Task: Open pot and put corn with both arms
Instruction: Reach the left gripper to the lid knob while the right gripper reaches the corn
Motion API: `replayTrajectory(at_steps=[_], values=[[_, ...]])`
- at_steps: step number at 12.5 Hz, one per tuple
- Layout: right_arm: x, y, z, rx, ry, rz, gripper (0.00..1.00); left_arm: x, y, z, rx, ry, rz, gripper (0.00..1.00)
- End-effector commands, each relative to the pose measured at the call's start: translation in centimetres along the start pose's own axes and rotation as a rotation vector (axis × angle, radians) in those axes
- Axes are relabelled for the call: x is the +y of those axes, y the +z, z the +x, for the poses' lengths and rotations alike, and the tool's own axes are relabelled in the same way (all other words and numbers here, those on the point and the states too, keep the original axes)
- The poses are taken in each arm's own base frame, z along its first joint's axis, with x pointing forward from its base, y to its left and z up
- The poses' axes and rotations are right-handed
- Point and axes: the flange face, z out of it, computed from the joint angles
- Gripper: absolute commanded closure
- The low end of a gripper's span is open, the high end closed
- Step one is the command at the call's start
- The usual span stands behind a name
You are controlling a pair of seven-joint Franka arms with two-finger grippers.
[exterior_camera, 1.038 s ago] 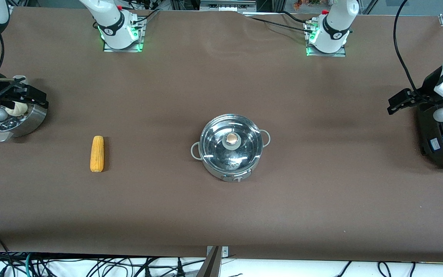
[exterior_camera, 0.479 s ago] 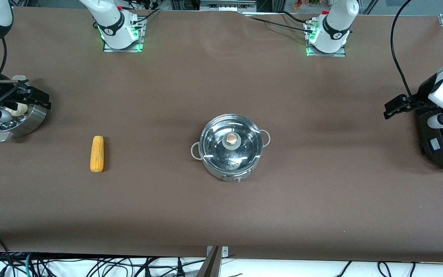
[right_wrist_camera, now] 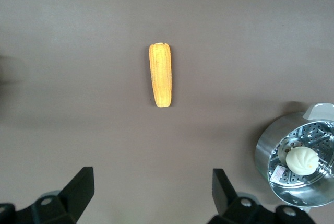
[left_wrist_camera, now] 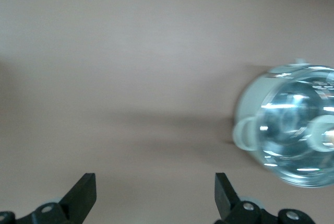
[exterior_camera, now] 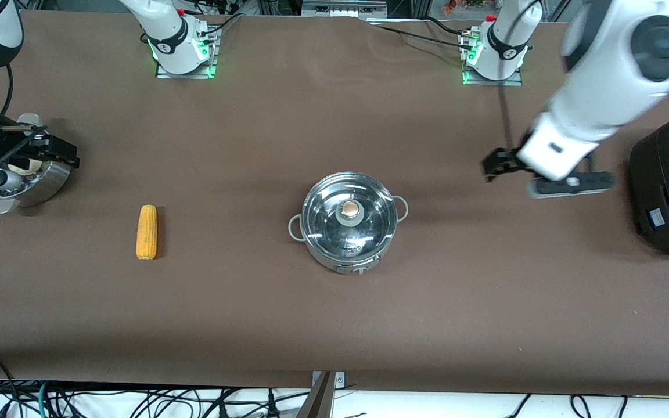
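Note:
Next, my left gripper grabs the glass lid by its round knob (exterior_camera: 350, 210) to open the pot for the corn (exterior_camera: 146, 232).
The shiny steel pot (exterior_camera: 349, 223) stands mid-table with its glass lid on, a round knob (exterior_camera: 350, 210) at the lid's centre. The yellow-orange corn (exterior_camera: 146, 232) lies flat on the brown cloth toward the right arm's end. My left gripper (exterior_camera: 494, 164) hangs open and empty over bare cloth between the pot and the black cooker; its wrist view shows the pot (left_wrist_camera: 292, 125) off to the right, partly out of view. Open and empty too, my right gripper (exterior_camera: 64, 154) hovers over the steel bowl's edge. The corn (right_wrist_camera: 160, 75) lies ahead of it (right_wrist_camera: 152, 190).
A handled steel bowl (exterior_camera: 50, 183) holding a white bun (exterior_camera: 24, 166) sits at the right arm's end of the table. A large black cooker (exterior_camera: 668, 186) stands at the left arm's end. The bowl (right_wrist_camera: 271, 151) and bun (right_wrist_camera: 301, 161) also show in the right wrist view.
The left arm has swung from over the black cooker toward the pot, fast enough to blur. The right gripper has barely shifted. Pot and corn have not moved.

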Motion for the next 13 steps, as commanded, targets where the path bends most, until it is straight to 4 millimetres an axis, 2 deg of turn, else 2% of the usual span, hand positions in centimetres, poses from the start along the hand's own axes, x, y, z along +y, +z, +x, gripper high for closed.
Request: replayTrajectory(at_steps=[1, 3, 5, 6, 8, 9, 11, 13], values=[[0.2, 1.0, 1.2, 0.002, 0.006, -0.014, 0.0, 5.7, 3.2, 3.2, -0.046, 0.001, -0.056, 0.0], [0.2, 1.7, 1.8, 0.006, 0.007, -0.015, 0.0, 8.7, 6.5, 4.4, -0.106, -0.085, -0.112, 0.02], [0.2, 2.6, 2.2, -0.003, 0.004, -0.015, 0.0, 13.4, 9.6, 4.2, -0.086, -0.146, -0.133, 0.02], [0.2, 3.7, 2.9, -0.004, 0.003, -0.011, 0.0, 15.1, 11.2, 3.8, -0.078, -0.159, -0.135, 0.02], [0.3, 7.1, 4.8, -0.016, 0.006, 0.003, 0.0, 18.2, 14.0, 2.5, -0.073, -0.177, -0.125, 0.05], [0.3, 8.1, 5.4, -0.015, 0.006, 0.007, 0.0, 19.9, 14.8, 1.5, -0.054, -0.192, -0.102, 0.06], [0.2, 10.2, 6.3, -0.023, 0.003, 0.011, 0.0, 22.6, 15.1, 0.0, 0.0, -0.21, -0.073, 0.09], [0.1, 14.2, 7.4, -0.025, 0.0, 0.016, 0.0, 24.1, 15.8, -0.5, 0.019, -0.23, -0.062, 0.1]])
